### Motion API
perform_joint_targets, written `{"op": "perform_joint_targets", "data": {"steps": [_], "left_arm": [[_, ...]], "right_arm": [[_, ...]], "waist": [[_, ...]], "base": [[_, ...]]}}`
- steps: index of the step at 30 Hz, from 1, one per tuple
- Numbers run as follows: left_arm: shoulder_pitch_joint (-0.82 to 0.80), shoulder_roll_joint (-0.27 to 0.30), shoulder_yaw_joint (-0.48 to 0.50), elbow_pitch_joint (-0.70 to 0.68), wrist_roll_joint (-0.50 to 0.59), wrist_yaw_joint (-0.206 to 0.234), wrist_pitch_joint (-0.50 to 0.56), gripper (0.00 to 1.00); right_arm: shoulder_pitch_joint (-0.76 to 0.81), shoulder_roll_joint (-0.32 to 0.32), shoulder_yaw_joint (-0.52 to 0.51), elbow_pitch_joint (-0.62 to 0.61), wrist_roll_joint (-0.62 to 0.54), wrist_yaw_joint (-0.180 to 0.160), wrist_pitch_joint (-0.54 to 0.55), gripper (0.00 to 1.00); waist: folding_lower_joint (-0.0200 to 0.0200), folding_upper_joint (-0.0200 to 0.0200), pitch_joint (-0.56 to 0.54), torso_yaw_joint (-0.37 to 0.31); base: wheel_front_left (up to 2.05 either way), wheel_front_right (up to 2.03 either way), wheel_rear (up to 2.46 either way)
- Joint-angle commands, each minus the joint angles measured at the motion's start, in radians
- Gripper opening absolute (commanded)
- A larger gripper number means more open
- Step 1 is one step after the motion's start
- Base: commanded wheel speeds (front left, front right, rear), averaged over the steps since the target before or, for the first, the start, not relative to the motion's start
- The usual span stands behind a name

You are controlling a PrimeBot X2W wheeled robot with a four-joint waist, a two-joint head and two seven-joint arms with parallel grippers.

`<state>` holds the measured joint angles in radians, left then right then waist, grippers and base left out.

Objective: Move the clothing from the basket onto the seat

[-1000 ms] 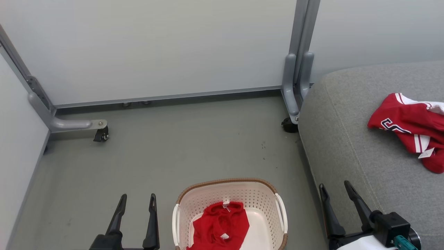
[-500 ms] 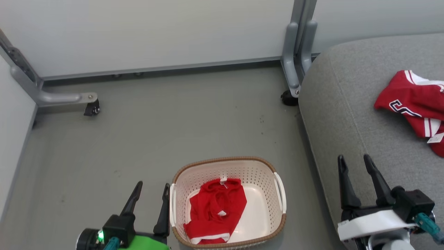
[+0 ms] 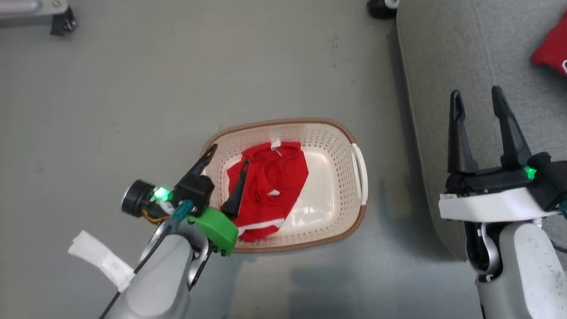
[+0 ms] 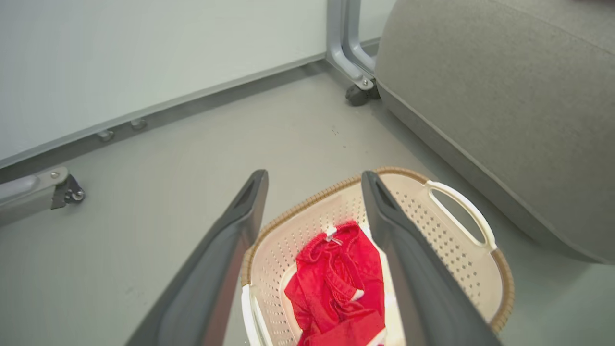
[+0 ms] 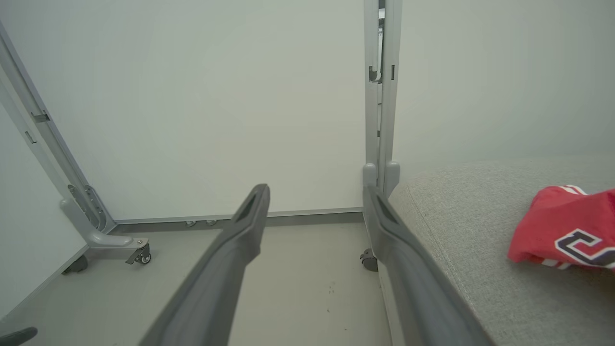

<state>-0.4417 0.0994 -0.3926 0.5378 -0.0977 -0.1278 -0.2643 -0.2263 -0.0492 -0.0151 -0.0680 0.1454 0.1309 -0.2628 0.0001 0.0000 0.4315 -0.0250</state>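
Note:
The red garment's gathered waistband stands up while the remaining cloth (image 3: 292,183) lies loose. So my left gripper should next grab the garment by the white patch on its waistband (image 3: 273,192).
The cream perforated basket (image 3: 359,164) with its brown rim stands on the floor, and a crumpled red garment (image 3: 277,181) lies inside it. My left gripper (image 3: 230,154) is open above the basket's left side, one finger over the rim and the other over the garment. The left wrist view looks down between that gripper's (image 4: 313,175) fingers at the basket (image 4: 502,283) and the garment (image 4: 336,283). My right gripper (image 3: 475,92) is open and empty over the left edge of the grey seat (image 3: 443,66). A second red garment (image 3: 551,55) with a navy letter mark (image 5: 576,242) lies on the seat (image 5: 471,230).
Grey floor surrounds the basket. Pale partition panels stand behind it, joined by a metal post (image 5: 379,120), with castered feet at the far left (image 3: 62,22) and beside the seat (image 3: 381,6). A strip of white tape (image 3: 102,261) hangs from my left forearm.
The head camera has tipped downward, so the whole scene has shifted. My left gripper has swung right and forward from beside the basket to over its left rim and the garment. Both grippers remain open.

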Motion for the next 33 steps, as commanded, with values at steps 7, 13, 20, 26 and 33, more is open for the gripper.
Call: {"op": "perform_joint_targets", "data": {"steps": [7,13,20,26,33], "left_arm": [[-0.346,0.088,-0.326,0.238,0.017,-0.002,0.001,1.00],[-0.570,0.056,-0.553,0.399,0.013,-0.002,0.045,1.00],[-0.713,0.038,-0.825,0.531,-0.026,-0.002,0.148,1.00],[-0.767,0.042,-0.886,0.589,-0.027,-0.002,0.245,1.00],[-0.794,0.045,-0.889,0.652,0.036,-0.002,0.341,1.00]], "right_arm": [[-0.126,-0.002,-0.037,-0.040,0.083,0.000,-0.003,1.00],[-0.169,-0.002,-0.053,-0.092,0.105,0.000,-0.003,1.00],[-0.191,-0.002,-0.012,-0.181,0.132,0.000,-0.003,1.00],[-0.194,-0.002,0.018,-0.226,0.149,0.000,-0.003,1.00],[-0.188,-0.002,0.031,-0.235,0.156,0.000,-0.003,1.00]], "waist": [[-0.0001,0.0000,0.402,-0.082],[-0.0001,0.0000,0.506,-0.113],[-0.0001,0.0000,0.584,-0.155],[-0.0001,0.0000,0.627,-0.182],[-0.0001,0.0000,0.653,-0.204]], "base": [[0.00,0.00,0.00],[0.00,0.00,0.00],[0.00,0.00,0.00],[0.00,0.00,0.00],[0.00,0.00,0.00]]}}
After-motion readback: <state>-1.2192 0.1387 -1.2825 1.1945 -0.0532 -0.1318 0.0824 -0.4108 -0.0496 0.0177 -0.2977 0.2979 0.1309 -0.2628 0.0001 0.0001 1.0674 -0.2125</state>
